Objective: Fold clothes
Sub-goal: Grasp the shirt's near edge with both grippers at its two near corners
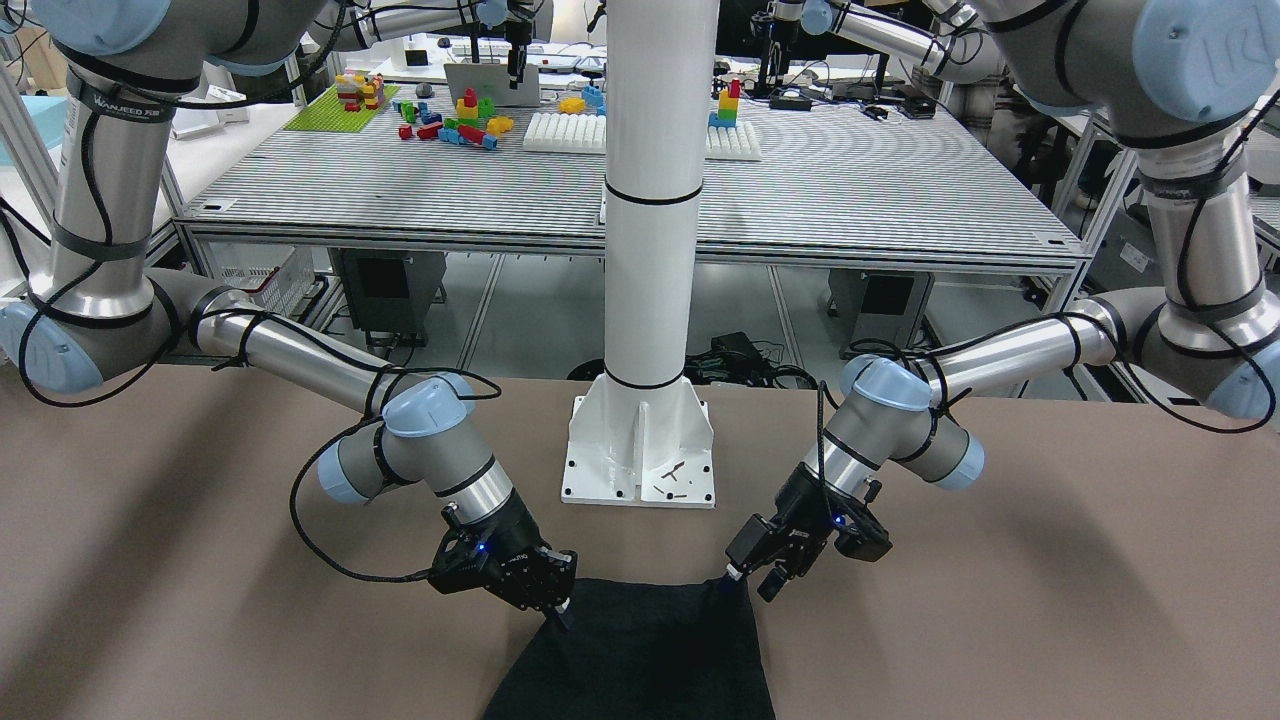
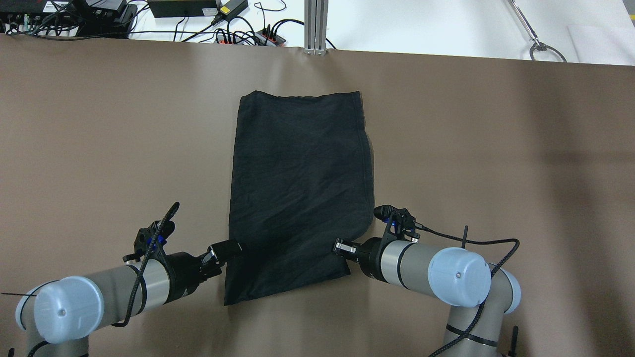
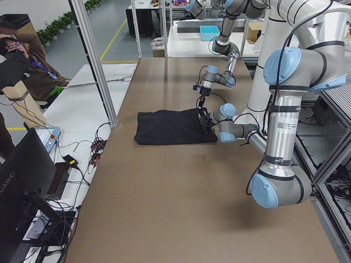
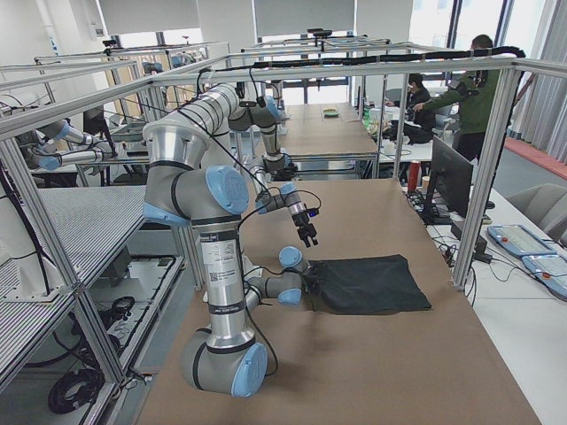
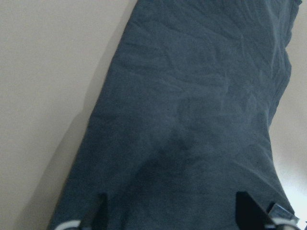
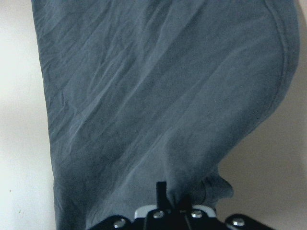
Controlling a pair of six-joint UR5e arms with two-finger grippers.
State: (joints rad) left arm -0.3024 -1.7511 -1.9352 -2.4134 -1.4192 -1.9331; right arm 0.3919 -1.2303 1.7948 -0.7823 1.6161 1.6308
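The left gripper grabs the black cloth by the corner (image 1: 734, 584) of its short edge next, since the cloth lies flat and slack on the tabletop.
The clothes are one plain black piece (image 2: 297, 188) lying flat on the brown table, long side running away from me; it also shows in the front view (image 1: 640, 660). My left gripper (image 2: 229, 252) is open at the near left edge; in its wrist view the fingertips (image 5: 100, 211) stand wide apart over the fabric (image 5: 192, 120). My right gripper (image 2: 340, 246) is at the near right edge, and its wrist view shows it shut on a small bunched fold (image 6: 165, 194). In the front view the left gripper (image 1: 750, 582) is on the right and the right gripper (image 1: 558, 605) on the left.
The white pillar's base plate (image 1: 640, 450) stands on the table just behind the near edge of the cloth. Cables and power strips (image 2: 238, 34) lie past the far table edge. A second table with toy bricks (image 1: 450, 110) stands behind me. An operator (image 3: 16, 60) stands at the left end.
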